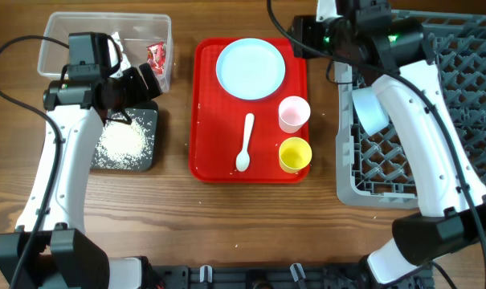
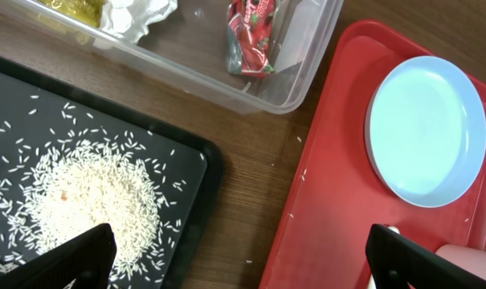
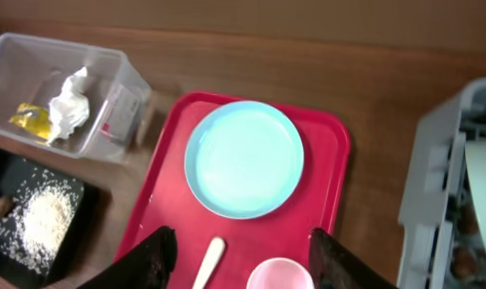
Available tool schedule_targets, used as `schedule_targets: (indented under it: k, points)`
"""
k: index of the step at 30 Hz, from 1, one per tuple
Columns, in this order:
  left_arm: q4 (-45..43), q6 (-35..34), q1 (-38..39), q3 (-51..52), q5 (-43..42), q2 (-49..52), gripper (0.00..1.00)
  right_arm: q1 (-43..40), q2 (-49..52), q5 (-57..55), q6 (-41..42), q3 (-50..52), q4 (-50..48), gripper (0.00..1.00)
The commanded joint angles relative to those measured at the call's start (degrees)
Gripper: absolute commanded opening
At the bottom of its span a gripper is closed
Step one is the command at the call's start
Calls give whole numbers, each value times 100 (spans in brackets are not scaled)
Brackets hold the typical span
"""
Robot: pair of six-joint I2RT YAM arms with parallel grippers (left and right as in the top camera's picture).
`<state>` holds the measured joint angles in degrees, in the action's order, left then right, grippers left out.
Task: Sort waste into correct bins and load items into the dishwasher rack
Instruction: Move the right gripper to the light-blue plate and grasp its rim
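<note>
The opposite edge of the plate should stay free to load between the rack's wires, so my right gripper should next pinch the blue plate's rim on the side facing the grey rack (image 1: 467, 96).
The clear tub (image 1: 106, 36) holds a red wrapper (image 2: 251, 36), a white tissue (image 2: 134, 12) and a yellow wrapper (image 3: 30, 116). The black tray (image 1: 146, 132) holds a rice pile (image 1: 122, 144). My left gripper (image 2: 243, 265) is open and empty, hovering between the black tray and the red tray (image 1: 206, 120). On the red tray are the blue plate (image 1: 251, 68), pink cup (image 1: 294, 112), yellow cup (image 1: 295, 152) and white spoon (image 1: 246, 144). My right gripper (image 3: 243, 261) is open and empty above the plate (image 3: 244, 159). One blue bowl (image 1: 369, 111) lies in the grey rack (image 1: 467, 96).
A few loose rice grains lie on the wood between the black tray and the red tray. The right arm reaches across the rack's left part. A black base rail runs along the front edge.
</note>
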<state>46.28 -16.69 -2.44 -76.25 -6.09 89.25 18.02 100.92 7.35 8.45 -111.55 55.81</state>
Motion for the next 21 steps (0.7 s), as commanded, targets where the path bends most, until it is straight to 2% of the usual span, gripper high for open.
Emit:
schedule_targets:
  k: [1,3,5,8,13,19,21]
  points:
    - [0,-50,-31,-90,-72,0,100,-9,2,125,-511,-688,-11,58]
    - [0,-50,-31,-90,-72,0,100,11,0,131,-691,-927,20,62]
    - [0,-50,-31,-90,-72,0,100,46,2,223,-702,-881,28,100]
    - [0,-50,-31,-90,-72,0,100,50,2,317,-334,-859,-26,100]
    - [0,-50,-31,-90,-72,0,100,55,107,605,-376,-1165,-166,100]
    - [0,-50,-31,-90,-72,0,100,55,1344,605,-396,-1237,809,100]
    - [0,-50,-31,-90,-72,0,100,55,1585,605,-376,-1231,785,100]
